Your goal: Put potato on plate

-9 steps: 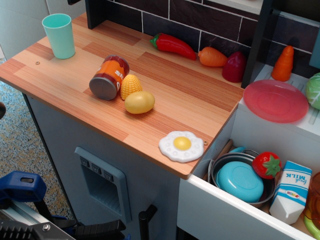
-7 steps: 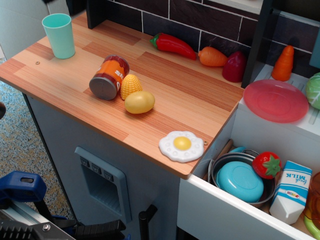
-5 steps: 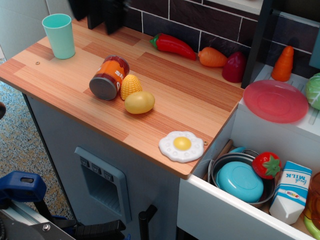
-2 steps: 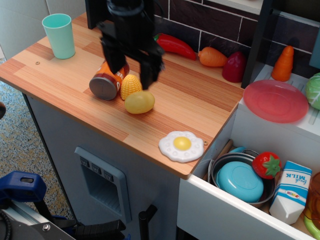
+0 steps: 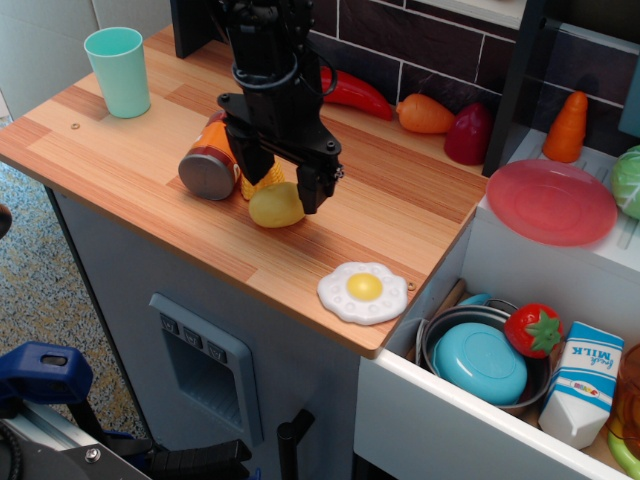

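The yellow potato needs to be set on the pink-red plate (image 5: pixel 551 201). My gripper should grab the potato by its rounded body (image 5: pixel 275 207) next.
The yellow potato (image 5: pixel 274 207) lies on the wooden counter (image 5: pixel 150 200), next to the ridged corn (image 5: pixel 262 183). My black gripper (image 5: pixel 282 184) hangs open right over the potato, with one finger (image 5: pixel 250 165) on its left and the other finger (image 5: pixel 314 186) on its right. The arm hides most of the corn and the potato's top. The pink-red plate (image 5: pixel 551 201) sits on the white ledge at the right, apart from the gripper, with nothing on it.
An orange can (image 5: pixel 209 163) lies left of the corn. A teal cup (image 5: pixel 119 70) stands at the back left. A fried egg (image 5: pixel 363 291) lies near the counter's front edge. A red pepper (image 5: pixel 352 93), carrots (image 5: pixel 425 114) and a red piece (image 5: pixel 468 134) line the back wall. The drawer holds a blue dish (image 5: pixel 480 362), tomato (image 5: pixel 533 329) and milk carton (image 5: pixel 583 380).
The gripper came into view from the back left, moved across the counter and came down over the potato. The potato and the other things have not moved.
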